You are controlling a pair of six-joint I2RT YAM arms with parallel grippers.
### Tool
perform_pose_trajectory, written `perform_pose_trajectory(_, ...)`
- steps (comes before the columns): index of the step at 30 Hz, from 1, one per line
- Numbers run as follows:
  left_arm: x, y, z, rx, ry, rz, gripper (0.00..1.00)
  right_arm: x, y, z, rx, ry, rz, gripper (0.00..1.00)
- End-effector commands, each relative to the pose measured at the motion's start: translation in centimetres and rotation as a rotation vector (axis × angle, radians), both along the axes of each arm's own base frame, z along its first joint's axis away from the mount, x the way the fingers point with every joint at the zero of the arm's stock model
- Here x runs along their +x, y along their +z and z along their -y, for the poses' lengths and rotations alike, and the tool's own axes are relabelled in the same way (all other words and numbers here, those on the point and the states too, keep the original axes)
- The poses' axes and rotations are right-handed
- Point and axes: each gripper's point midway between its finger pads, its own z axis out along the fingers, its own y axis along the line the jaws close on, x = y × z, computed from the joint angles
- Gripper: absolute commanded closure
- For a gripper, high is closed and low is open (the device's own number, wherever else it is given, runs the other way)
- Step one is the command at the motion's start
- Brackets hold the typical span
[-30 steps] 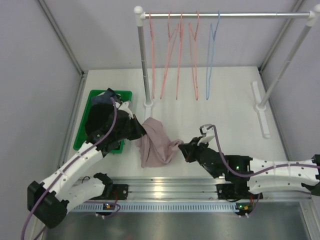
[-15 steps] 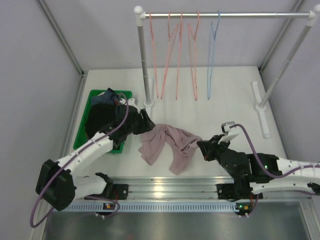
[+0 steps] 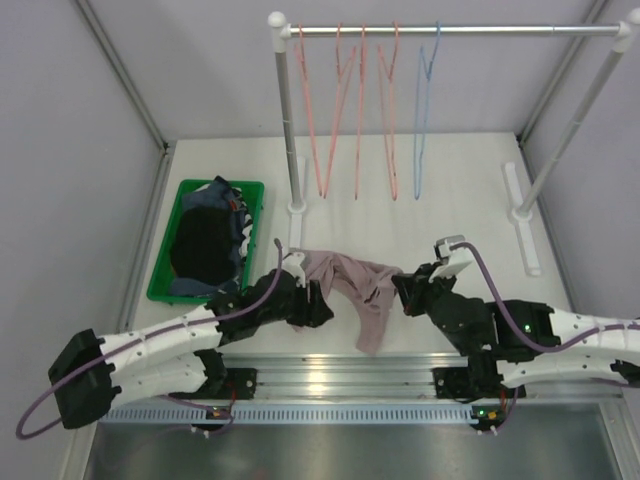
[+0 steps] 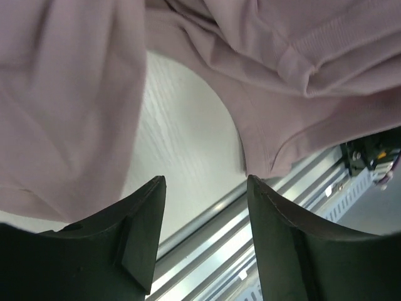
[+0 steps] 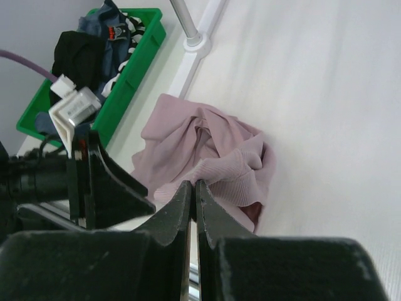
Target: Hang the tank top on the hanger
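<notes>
The robot's left gripper will next grab the tank top's trailing end [image 3: 369, 344] [image 4: 268, 164] at the near edge of the table, so that both grippers can spread the tank top for the hanger.
The pink-mauve tank top [image 3: 352, 283] hangs from my right gripper over the white table, one end trailing toward the near edge. My right gripper [image 3: 401, 291] is shut on a ribbed edge of the tank top [image 5: 207, 147], and its closed tips [image 5: 193, 185] pinch the cloth. My left gripper [image 3: 318, 302] sits at the top's left side with its jaws open [image 4: 203, 188]. Nothing lies between them, and the fabric [image 4: 69, 100] hangs just past the tips. The light-blue hanger [image 3: 422, 120] hangs on the rail at the back, right of the pink ones.
Four pink wire hangers [image 3: 355, 110] hang on the clothes rack [image 3: 450, 30], whose feet [image 3: 296, 208] [image 3: 524, 215] stand on the table. A green bin [image 3: 205, 240] of dark clothes sits at the left. A metal rail runs along the near edge [image 3: 340, 365].
My left gripper let go of the tank top, opened, and swung from beside the bin toward the near edge. The right gripper pulled the cloth rightward, spreading it out.
</notes>
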Motion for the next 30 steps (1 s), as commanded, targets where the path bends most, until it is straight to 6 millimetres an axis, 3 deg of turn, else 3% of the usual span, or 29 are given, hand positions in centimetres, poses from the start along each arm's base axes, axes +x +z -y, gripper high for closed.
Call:
perform_pose_trajectory(1, -0.5, 1.6, 3.6, -0.108, -0.014, 0.088, 0.39, -0.1, 2.1, -0.4, 0.029, 0.002, 0.017, 1.00)
perform_pose_trajectory(7, -3.5, -0.9, 8.4, -0.090, -0.164, 0.122, 0.39, -0.2, 1.4, -0.5, 0.029, 0.005, 0.002, 1.00)
perform_pose_trajectory(8, -4.3, -2.0, 9.3, -0.066, -0.198, 0.117, 0.39, -0.2, 1.5, -0.5, 0.034, 0.005, -0.001, 1.00)
perform_pose_trajectory(10, -4.8, -2.1, 10.8, -0.060, -0.236, 0.137, 0.38, -0.3, 1.3, -0.5, 0.030, 0.005, -0.007, 1.00)
perform_pose_trajectory(11, -5.7, -3.4, 11.4, -0.032, -0.268, 0.127, 0.37, -0.3, 1.2, -0.5, 0.035, 0.005, -0.011, 1.00)
perform_pose_trajectory(12, -5.6, -2.9, 12.3, -0.047, -0.271, 0.143, 0.37, -0.4, 1.1, -0.4, 0.035, 0.005, -0.014, 1.00)
perform_pose_trajectory(13, -5.7, -4.1, 12.5, -0.014, -0.274, 0.135, 0.37, -0.4, 1.0, -0.4, 0.035, 0.007, -0.017, 1.00)
perform_pose_trajectory(21, -5.6, -5.5, 14.1, 0.006, -0.261, 0.132, 0.39, -0.6, 0.3, -0.2, 0.034, 0.011, -0.032, 1.00)
perform_pose_trajectory(22, -5.5, -6.6, 13.7, 0.051, -0.252, 0.119, 0.40, -0.6, 0.3, -0.2, 0.033, 0.013, -0.032, 1.00)
perform_pose_trajectory(27, -5.2, -7.9, 13.2, 0.129, -0.217, 0.124, 0.58, -0.6, 0.2, -0.1, 0.036, 0.012, -0.033, 1.00)
perform_pose_trajectory(28, -5.2, -8.1, 13.1, 0.141, -0.213, 0.122, 0.72, -0.6, 0.2, -0.1, 0.036, 0.011, -0.033, 1.00)
perform_pose_trajectory(30, -5.3, -8.2, 12.8, 0.166, -0.211, 0.126, 0.89, -0.6, 0.3, -0.1, 0.035, 0.011, -0.032, 1.00)
